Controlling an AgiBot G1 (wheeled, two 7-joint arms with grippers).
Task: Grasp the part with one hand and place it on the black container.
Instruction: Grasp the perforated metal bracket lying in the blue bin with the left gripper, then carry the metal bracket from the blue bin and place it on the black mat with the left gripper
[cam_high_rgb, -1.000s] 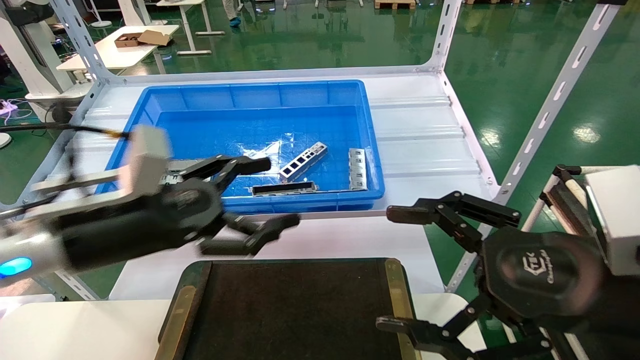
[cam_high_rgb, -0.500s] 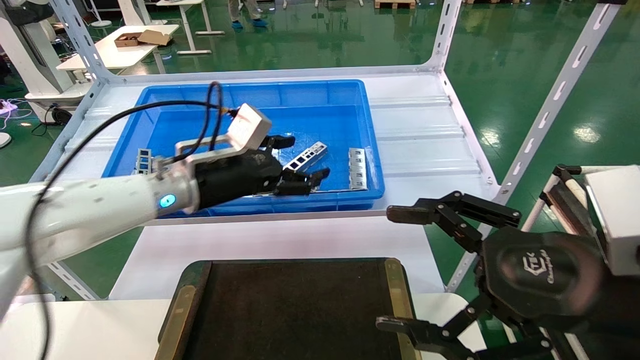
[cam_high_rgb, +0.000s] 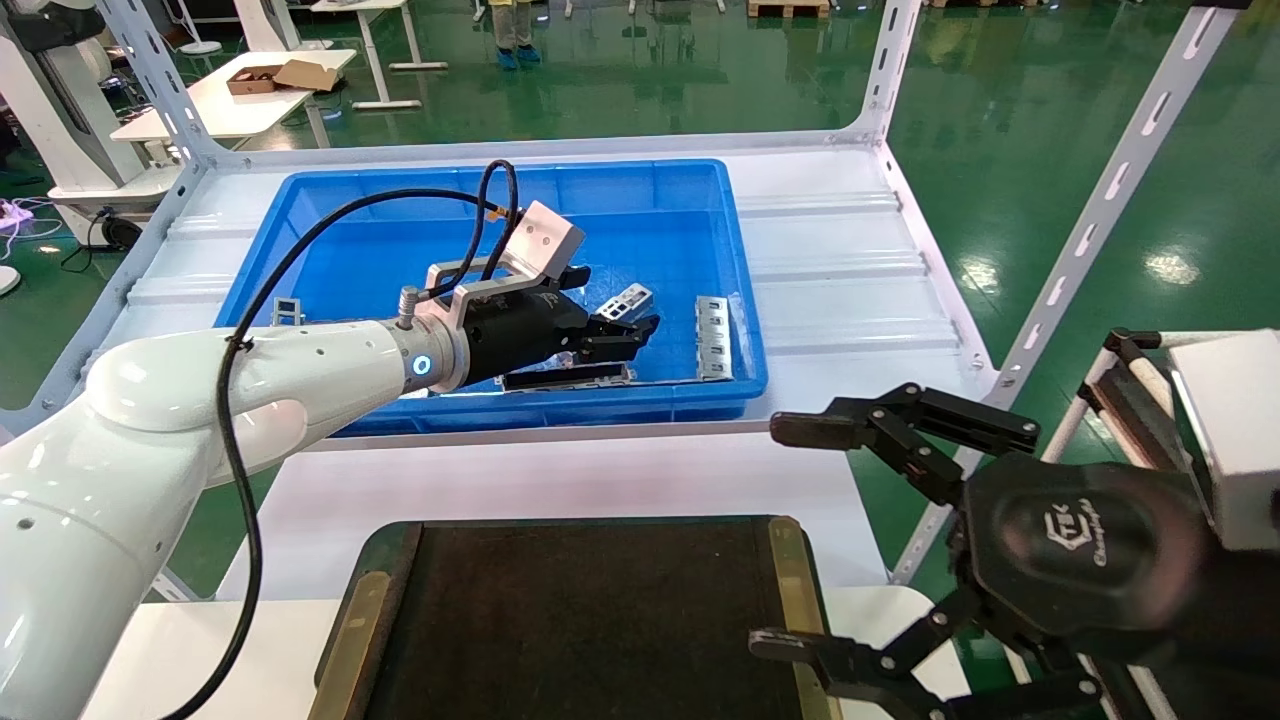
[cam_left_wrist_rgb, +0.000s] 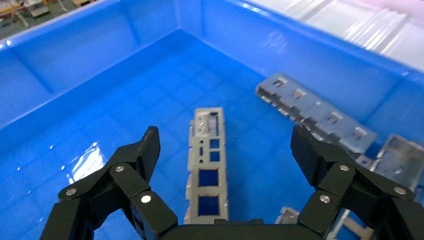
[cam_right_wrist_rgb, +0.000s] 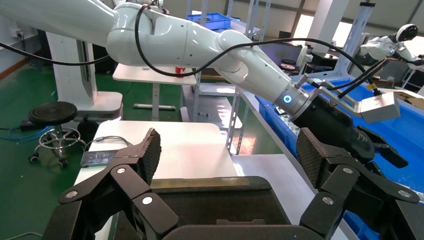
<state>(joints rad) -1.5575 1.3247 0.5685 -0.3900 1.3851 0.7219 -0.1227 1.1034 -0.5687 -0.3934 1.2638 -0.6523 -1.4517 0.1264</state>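
Observation:
The robot should next use its left gripper to grab the part by its long sides near the middle, because the part stretches out as a long narrow piece (cam_left_wrist_rgb: 209, 127).
The part (cam_high_rgb: 627, 299), a silver-grey strip with square cutouts, lies flat on the floor of the blue bin (cam_high_rgb: 500, 172). My left gripper (cam_high_rgb: 612, 305) is open and low inside the bin, right over the part. In the left wrist view the part (cam_left_wrist_rgb: 207, 165) lies lengthwise between the spread fingers of the left gripper (cam_left_wrist_rgb: 226, 145), touching neither. The black container (cam_high_rgb: 590, 620) with gold side strips lies at the near edge with nothing on it. My right gripper (cam_high_rgb: 785, 537) is open and empty beside the container's right edge; its own view shows the container (cam_right_wrist_rgb: 210, 200) below it (cam_right_wrist_rgb: 230, 150).
A grey tabbed plate (cam_high_rgb: 713, 338) leans against the bin's right wall, also seen in the left wrist view (cam_left_wrist_rgb: 315, 112). A long dark slotted bar (cam_high_rgb: 568, 377) lies by the bin's front wall. Another small strip (cam_high_rgb: 287, 312) lies at the bin's left. White shelf posts (cam_high_rgb: 1090, 230) stand at the right.
My left arm has swung forward from above the shelf's front edge into the bin and come down over the part, fingers still open. The right arm has not moved.

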